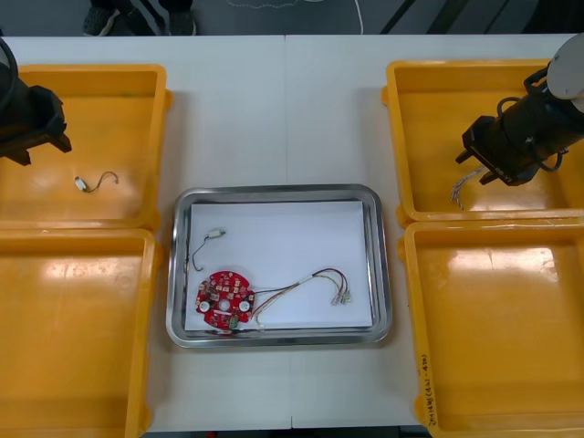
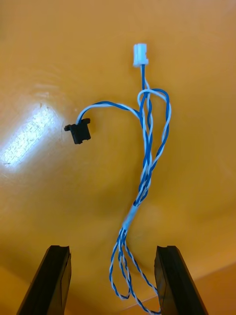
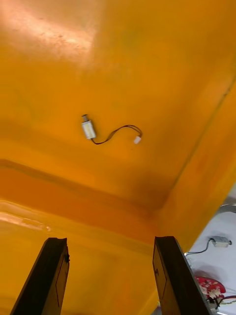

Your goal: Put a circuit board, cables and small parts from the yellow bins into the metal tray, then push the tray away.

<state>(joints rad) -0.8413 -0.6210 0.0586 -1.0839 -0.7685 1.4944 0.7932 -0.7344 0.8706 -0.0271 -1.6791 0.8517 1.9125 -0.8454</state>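
Note:
The pieces of the cable splay into slack loops at its ends, so I should next grab the cable with my right gripper at the white sleeve (image 2: 129,217) that bundles them.
My right gripper (image 1: 476,173) hovers open over the far right yellow bin (image 1: 429,91). In the right wrist view the gripper (image 2: 113,283) stands low over a twisted blue and white cable (image 2: 146,162), whose end loops lie between the fingers, nearer one of them. The cable (image 1: 464,189) rests on the bin floor. My left gripper (image 1: 41,151) is open above the far left bin (image 1: 109,82), short of a small metal part (image 3: 88,129) on a thin black cable (image 1: 91,181). The metal tray (image 1: 274,193), white inside, holds a red circuit board (image 1: 225,299), a red and yellow cable (image 1: 315,281) and a small metal part (image 1: 215,234).
Two near yellow bins (image 1: 73,328) (image 1: 502,319) flank the tray. A corner of the tray (image 3: 223,209) with its small metal part (image 3: 221,241) and the circuit board (image 3: 209,285) appears past the bin wall in the left wrist view. Bare table lies beyond the tray.

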